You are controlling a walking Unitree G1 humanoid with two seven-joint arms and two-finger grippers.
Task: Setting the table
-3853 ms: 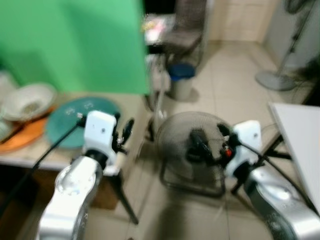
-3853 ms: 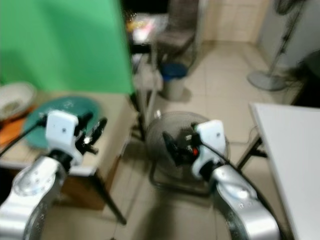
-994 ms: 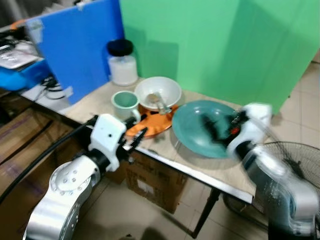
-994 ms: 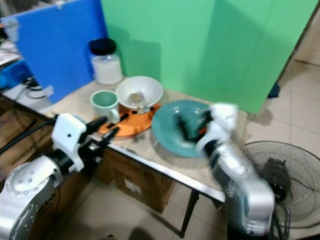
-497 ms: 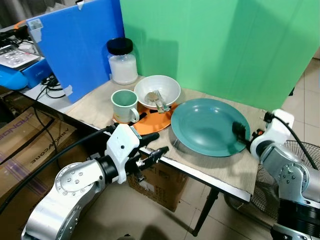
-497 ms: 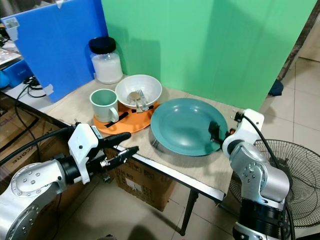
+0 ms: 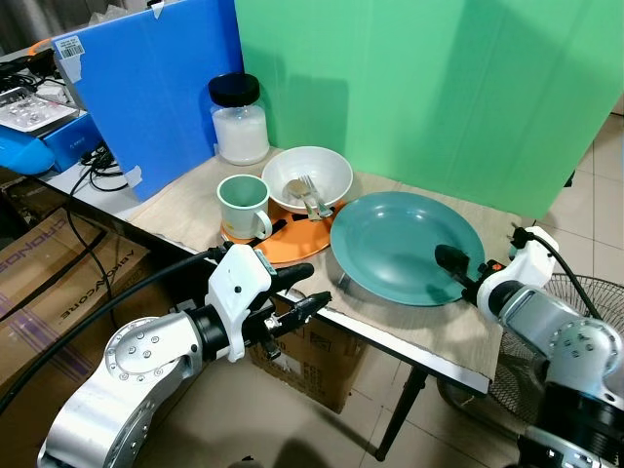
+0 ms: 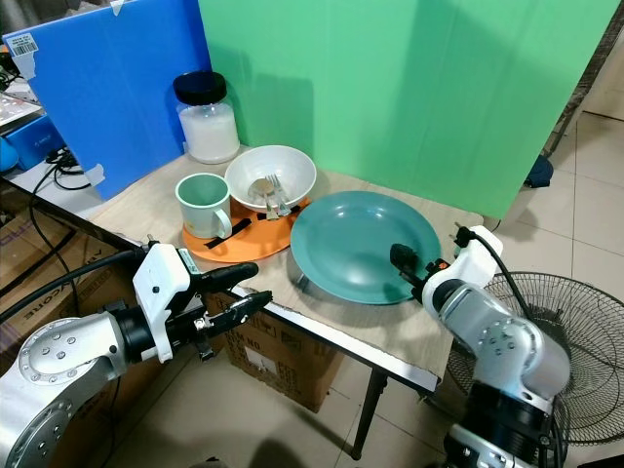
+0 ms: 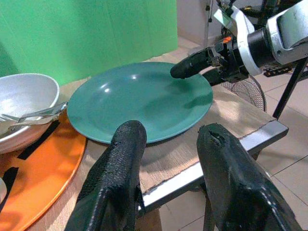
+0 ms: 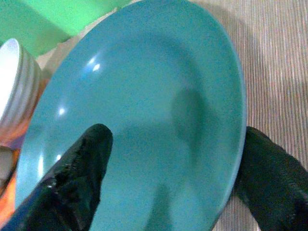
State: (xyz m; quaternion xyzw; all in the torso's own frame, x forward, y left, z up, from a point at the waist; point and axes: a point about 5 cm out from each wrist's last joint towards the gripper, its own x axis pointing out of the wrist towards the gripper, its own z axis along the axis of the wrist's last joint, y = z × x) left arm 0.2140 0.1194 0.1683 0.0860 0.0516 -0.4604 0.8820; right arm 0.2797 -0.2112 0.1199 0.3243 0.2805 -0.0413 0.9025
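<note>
I need to grab the teal plate next with my right gripper by its thin raised rim, because the plate's broad side is far wider than my fingers can open.
A large teal plate lies on the wooden table. My right gripper is at the plate's right rim and open. One finger reaches over the plate's inside and the other sits outside and below the rim, so the rim is between them. My left gripper hovers open at the table's front edge, short of the plate, holding nothing. To the left, a white bowl with a fork and spoon and a green mug stand on an orange plate.
A lidded jar stands behind the mug, in front of blue and green boards. Cardboard boxes sit under the table at the left. A floor fan stands to the right, behind my right arm.
The head camera swung from the floor fan to the table. In the last half second my right gripper slid left onto the plate's rim, and the plate shifted slightly left.
</note>
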